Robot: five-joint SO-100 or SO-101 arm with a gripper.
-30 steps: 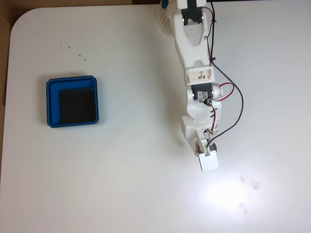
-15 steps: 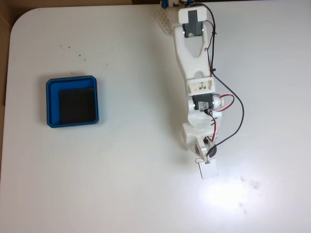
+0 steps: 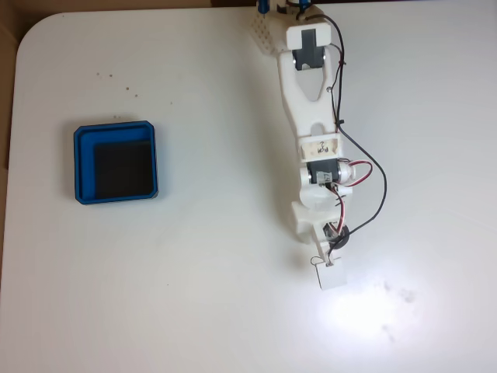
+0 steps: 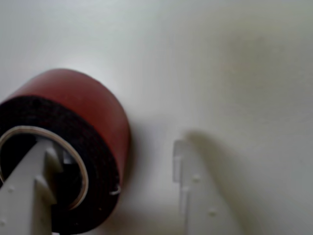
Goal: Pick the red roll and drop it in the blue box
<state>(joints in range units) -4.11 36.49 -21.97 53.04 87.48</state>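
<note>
I should next grab the red roll by its side (image 3: 339, 236), then drop it in the blue box.
In the wrist view the red roll (image 4: 83, 98) lies on the white table, with its red outer side up and its dark face and hollow centre toward the camera. My gripper (image 4: 112, 147) is open and straddles the roll's wall. The left finger (image 4: 29, 196) sits inside the hollow, while the right finger (image 4: 205, 205) stands outside with a gap to the roll. In the fixed view the gripper (image 3: 330, 268) is at the lower middle and the arm hides part of the roll, whose dark edge shows beside the gripper. The blue box (image 3: 84, 163), with its black floor, sits far off at the left.
The white arm (image 3: 311, 93) reaches down from the top edge of the fixed view, with red and black wires (image 3: 377, 186) looping along its right side. The white table's rounded corner (image 3: 31, 35) is at the top left. Faint smudges (image 3: 400, 295) lie right of the gripper.
The arm has stretched out, and the gripper has moved toward the bottom of the fixed view. The blue box has stayed put.
</note>
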